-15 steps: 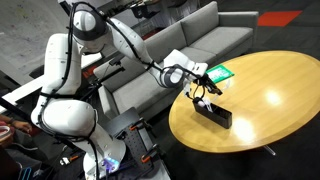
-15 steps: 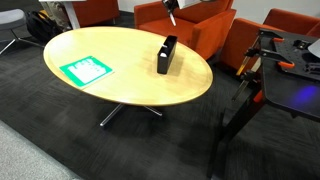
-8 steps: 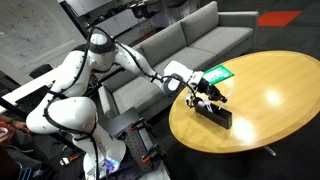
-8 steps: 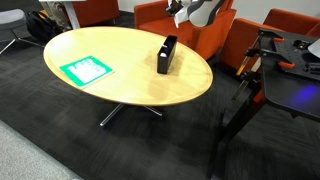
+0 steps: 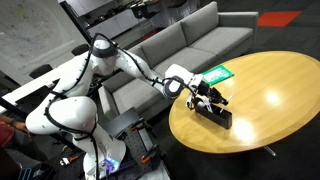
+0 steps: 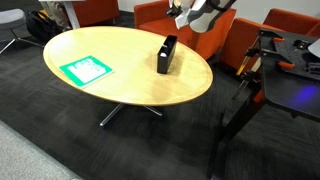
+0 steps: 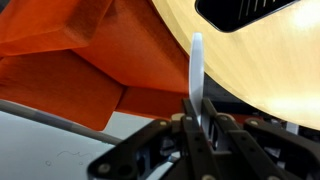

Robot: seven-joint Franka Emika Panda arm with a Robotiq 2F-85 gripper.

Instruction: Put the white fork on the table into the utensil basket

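The white fork's tip is still short of the basket [image 5: 215,113], so it is too early to open my gripper. It needs to move the fork down first, as the fork is still too high above the basket.
In the wrist view my gripper [image 7: 200,108] is shut on the white fork [image 7: 196,65], which sticks straight out from between the jaws. The fork's tip lies over the table's rim, with the black utensil basket [image 7: 245,8] beyond it on the yellowish table [image 7: 265,60]. In both exterior views the gripper [image 5: 206,95] [image 6: 186,17] hovers at the table's edge, just short of and above the basket [image 5: 215,113] [image 6: 166,53]. The fork is small but can be made out in exterior view 1, sticking out from the jaws.
A flat green-and-white card [image 5: 220,73] [image 6: 86,70] lies on the table away from the basket. Orange seats [image 7: 80,55] [image 6: 160,15] stand close behind the table's edge, under my arm. A grey sofa [image 5: 190,35] is behind the robot.
My arm has shifted the gripper with the fork only a little, near the basket. It has barely moved in the last half second.
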